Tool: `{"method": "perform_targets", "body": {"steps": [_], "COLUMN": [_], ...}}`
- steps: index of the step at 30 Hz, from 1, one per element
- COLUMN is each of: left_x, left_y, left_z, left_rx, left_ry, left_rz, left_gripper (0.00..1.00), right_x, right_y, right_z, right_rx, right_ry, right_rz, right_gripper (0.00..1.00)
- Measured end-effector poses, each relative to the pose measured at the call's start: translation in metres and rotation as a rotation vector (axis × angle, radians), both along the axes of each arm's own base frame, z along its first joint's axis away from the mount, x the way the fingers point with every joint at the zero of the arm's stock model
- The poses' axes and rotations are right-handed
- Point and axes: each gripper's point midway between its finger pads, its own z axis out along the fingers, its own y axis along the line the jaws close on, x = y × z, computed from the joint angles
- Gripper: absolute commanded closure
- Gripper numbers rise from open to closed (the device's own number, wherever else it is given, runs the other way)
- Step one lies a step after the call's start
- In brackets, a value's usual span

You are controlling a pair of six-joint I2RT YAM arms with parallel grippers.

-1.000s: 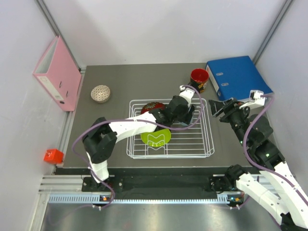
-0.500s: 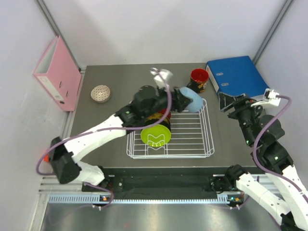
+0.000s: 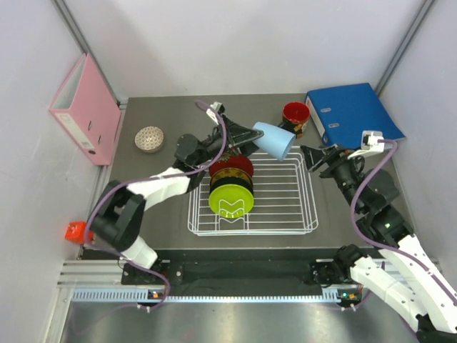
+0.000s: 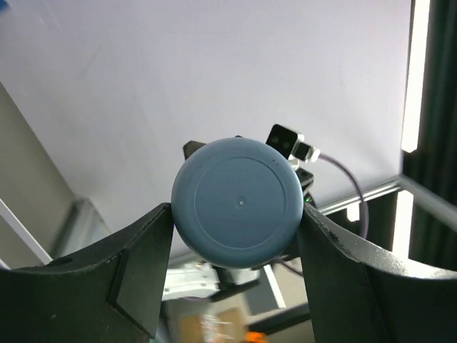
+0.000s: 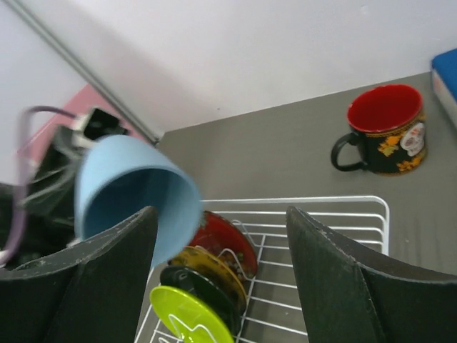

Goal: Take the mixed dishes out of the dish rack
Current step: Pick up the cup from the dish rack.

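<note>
The light blue cup has its base held by my left gripper, and my right gripper next needs to take the cup by its rim to unload it.
The white wire dish rack sits mid-table and holds a red gold-patterned bowl, a yellow-and-black plate and a lime-green bowl standing on edge. My left gripper is shut on the base of a light blue cup, which it holds tilted in the air over the rack's far edge; the cup's base fills the left wrist view. My right gripper is open and empty, just right of the cup, over the rack. The beige net-patterned bowl sits on the table at the far left.
A black mug with a red inside stands on the table behind the rack, also in the right wrist view. A blue binder lies at the back right, a pink binder leans at the left wall. A small red object lies off the table's left.
My left arm has lifted the light blue cup out of the rack and swung back and left with it. My right gripper has drawn back, then come in toward the cup.
</note>
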Motion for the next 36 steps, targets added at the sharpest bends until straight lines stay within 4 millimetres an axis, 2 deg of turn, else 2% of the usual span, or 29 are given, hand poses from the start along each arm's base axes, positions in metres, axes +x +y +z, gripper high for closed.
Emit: {"method": "perform_targets", "body": {"steps": [4, 6, 11, 14, 16, 18, 22, 24, 27, 32, 33, 35, 36], "left_x": [0.008, 0.009, 0.002, 0.0, -0.001, -0.002, -0.003, -0.003, 0.004, 0.005, 0.005, 0.005, 0.005], "left_y": [-0.011, -0.012, -0.009, -0.009, -0.009, -0.009, -0.009, -0.01, -0.005, -0.003, -0.003, -0.003, -0.003], "left_z": [-0.027, -0.033, -0.021, -0.019, -0.019, -0.018, -0.018, -0.018, -0.017, -0.015, -0.014, -0.014, -0.014], "left_rx": [-0.04, -0.045, -0.084, -0.091, -0.092, -0.093, -0.094, -0.09, -0.1, -0.11, -0.11, -0.11, -0.11], "left_ry": [0.211, 0.275, 0.277, 0.28, 0.283, 0.282, 0.278, 0.275, 0.268, 0.259, 0.258, 0.256, 0.251], "left_rz": [-0.109, -0.134, -0.173, -0.185, -0.19, -0.193, -0.197, -0.197, -0.17, -0.161, -0.161, -0.16, -0.16], "left_gripper": [1.0, 1.0, 1.0, 1.0, 1.0, 1.0, 1.0, 1.0, 1.0, 1.0, 0.96, 0.57, 0.05], "right_x": [-0.001, -0.001, 0.002, 0.005, 0.007, 0.008, 0.014, 0.019, 0.024, 0.026, 0.026, 0.026, 0.026], "right_y": [0.014, 0.02, 0.03, 0.033, 0.036, 0.038, 0.046, 0.053, 0.059, 0.061, 0.061, 0.061, 0.061], "right_z": [0.003, 0.006, 0.008, 0.002, -0.009, -0.018, -0.027, -0.03, -0.025, -0.022, -0.021, -0.021, -0.02], "right_rx": [0.005, 0.011, 0.011, 0.005, -0.004, -0.013, -0.029, -0.021, -0.005, -0.002, -0.002, -0.001, 0.0], "right_ry": [-0.034, -0.054, -0.064, -0.054, -0.035, -0.017, 0.005, 0.023, 0.025, 0.018, 0.017, 0.015, 0.013], "right_rz": [0.072, 0.104, 0.139, 0.149, 0.156, 0.161, 0.186, 0.201, 0.214, 0.22, 0.22, 0.221, 0.22], "right_gripper": [0.28, 0.28, 0.28, 0.28, 0.3, 0.39, 0.98, 1.0, 0.98, 1.0, 1.0, 1.0, 1.0]}}
